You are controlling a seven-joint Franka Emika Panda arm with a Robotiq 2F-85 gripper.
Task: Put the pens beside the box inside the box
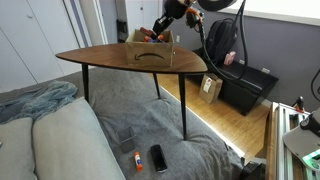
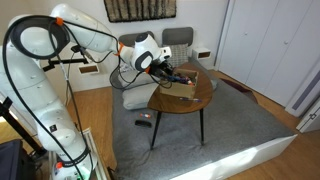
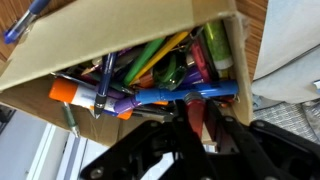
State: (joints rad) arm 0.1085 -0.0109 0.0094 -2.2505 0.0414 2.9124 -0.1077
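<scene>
My gripper should release the dark red pen now: it is above the tan box's open top and would land inside.
The tan box [image 3: 120,30] fills the wrist view, open-topped and holding several coloured pens, among them a blue one [image 3: 190,93] and an orange-tipped marker [image 3: 65,93]. My gripper [image 3: 197,125] is shut on a dark red pen [image 3: 196,112], whose tip is over the pens inside the box. In both exterior views the gripper [image 1: 163,32] [image 2: 170,72] hovers just above the box [image 1: 150,52] [image 2: 184,86] on the wooden table [image 1: 100,58] [image 2: 200,100]. A blue pen still lies beside the box.
A grey bed cover lies under the table. A small orange-tipped stick [image 1: 135,160] and a dark flat object [image 1: 158,157] lie on it. A black case [image 1: 245,88] stands beyond the table. Grey cushions [image 2: 178,40] stand behind the table.
</scene>
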